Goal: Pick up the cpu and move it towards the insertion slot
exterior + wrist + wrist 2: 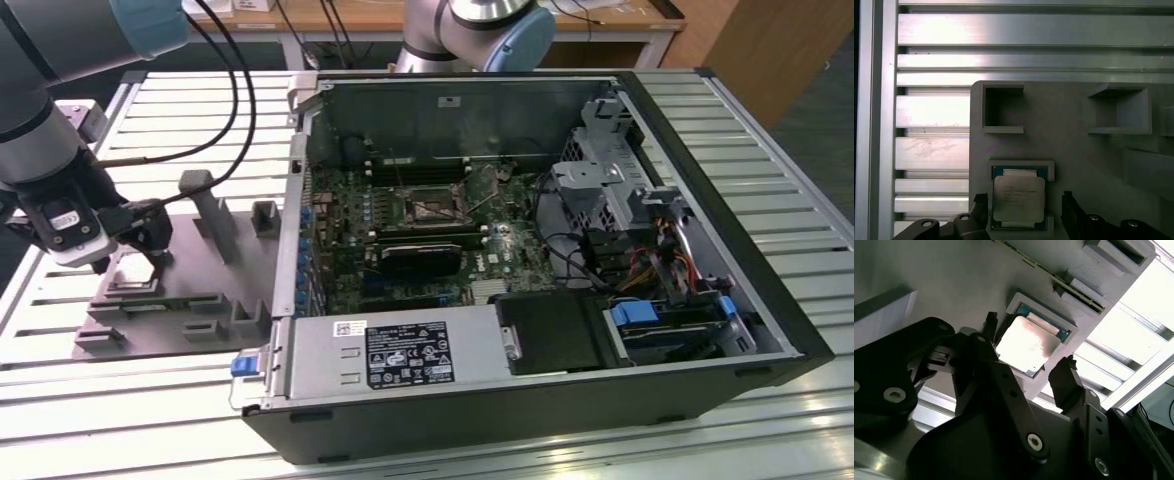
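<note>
The nest's raised sides wrap the cpu's ends and corners, so the gripper next needs to grab the cpu by its exposed side edges, at the gaps in the nest's sides.
The cpu [1019, 198] is a silver-grey square chip lying in a shallow nest of the grey fixture plate [1074, 150]. Both wrist views show the cpu [1026, 342] between the two dark fingers. My gripper [1024, 200] is open and straddles the chip, one finger on each side with small gaps. In the exterior view my gripper [140, 255] hangs low over the fixture plate [174, 310] at the exterior view's left, beside the open computer case. The insertion slot [434, 203] is a square metal-framed socket on the motherboard inside the case, well away towards the exterior view's right.
The open computer case [694, 150] has tall walls around the motherboard. Inside are a black card [416, 258], a power supply [400, 352] and cable bundles [641, 260]. Upright grey blocks [207, 205] stand on the fixture plate. Black cables [240, 90] hang from the arm over the slatted aluminium table [174, 120].
</note>
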You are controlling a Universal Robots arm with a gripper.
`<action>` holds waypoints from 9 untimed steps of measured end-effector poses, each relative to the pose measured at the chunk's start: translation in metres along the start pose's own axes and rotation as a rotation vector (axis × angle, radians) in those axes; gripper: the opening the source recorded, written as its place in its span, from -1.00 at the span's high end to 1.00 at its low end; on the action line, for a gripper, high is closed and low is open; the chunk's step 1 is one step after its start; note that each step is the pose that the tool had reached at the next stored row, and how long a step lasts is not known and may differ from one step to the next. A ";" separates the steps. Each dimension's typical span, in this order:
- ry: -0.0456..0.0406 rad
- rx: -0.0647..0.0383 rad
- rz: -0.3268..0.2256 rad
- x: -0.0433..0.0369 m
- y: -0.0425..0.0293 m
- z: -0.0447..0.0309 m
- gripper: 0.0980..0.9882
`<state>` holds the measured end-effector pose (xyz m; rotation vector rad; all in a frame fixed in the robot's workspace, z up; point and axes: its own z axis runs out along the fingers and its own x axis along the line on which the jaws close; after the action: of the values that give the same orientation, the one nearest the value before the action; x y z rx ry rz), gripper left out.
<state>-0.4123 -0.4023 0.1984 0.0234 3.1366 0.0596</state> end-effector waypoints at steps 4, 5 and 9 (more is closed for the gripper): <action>0.0000 0.000 0.000 0.0000 0.0000 0.0002 -0.37; -0.0002 0.000 -0.001 0.0001 -0.0001 0.0008 -0.37; 0.0006 0.000 -0.018 0.0016 -0.0002 0.0034 -0.37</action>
<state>-0.4139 -0.4023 0.1950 -0.0056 3.1369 0.0597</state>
